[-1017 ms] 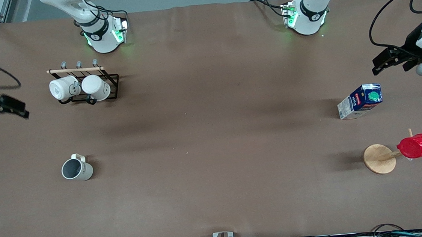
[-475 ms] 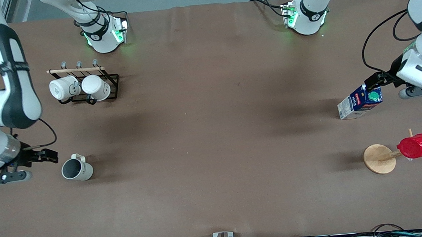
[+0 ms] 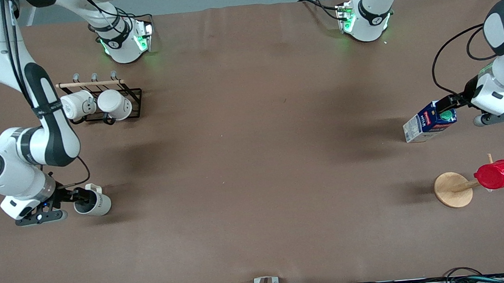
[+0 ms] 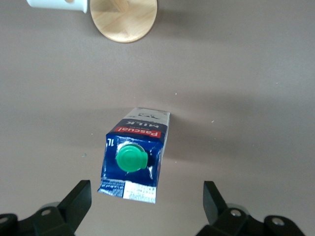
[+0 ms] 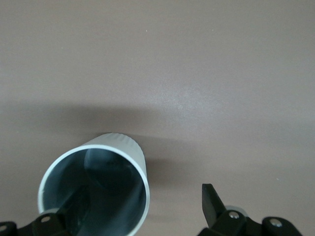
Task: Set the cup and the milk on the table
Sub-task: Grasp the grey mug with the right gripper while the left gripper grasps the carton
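Observation:
The cup point(image 5: 98, 172) needs to go on the table, so I should next pinch the cream-white cup with my right gripper by the side at its open rim point(image 5: 47, 177).
The cup point(image 3: 97, 206), cream-white with a grey inside, stands upright on the brown table point(image 3: 253, 159) toward the right arm's end. My right gripper point(image 3: 75, 196) is open at its rim. In the right wrist view one finger reaches inside the cup point(image 5: 98, 172) and the other is outside its wall, so the right gripper point(image 5: 142, 194) straddles the wall. The milk point(image 3: 430, 122), a blue carton with a green cap, stands toward the left arm's end. My left gripper point(image 3: 448, 107) hangs open over its top. In the left wrist view the milk point(image 4: 134, 157) lies between the wide-apart fingers of the left gripper point(image 4: 146, 204).
A black rack point(image 3: 134, 103) with two white mugs stands near the right arm's base. A wooden stand point(image 3: 453, 189) carrying a red cup point(image 3: 497, 175) is nearer to the front camera than the milk; its round base point(image 4: 123, 19) shows in the left wrist view.
Both arms have swung in from the table's ends. The right gripper has come down to the cup's rim, and the left gripper has moved over the milk's top.

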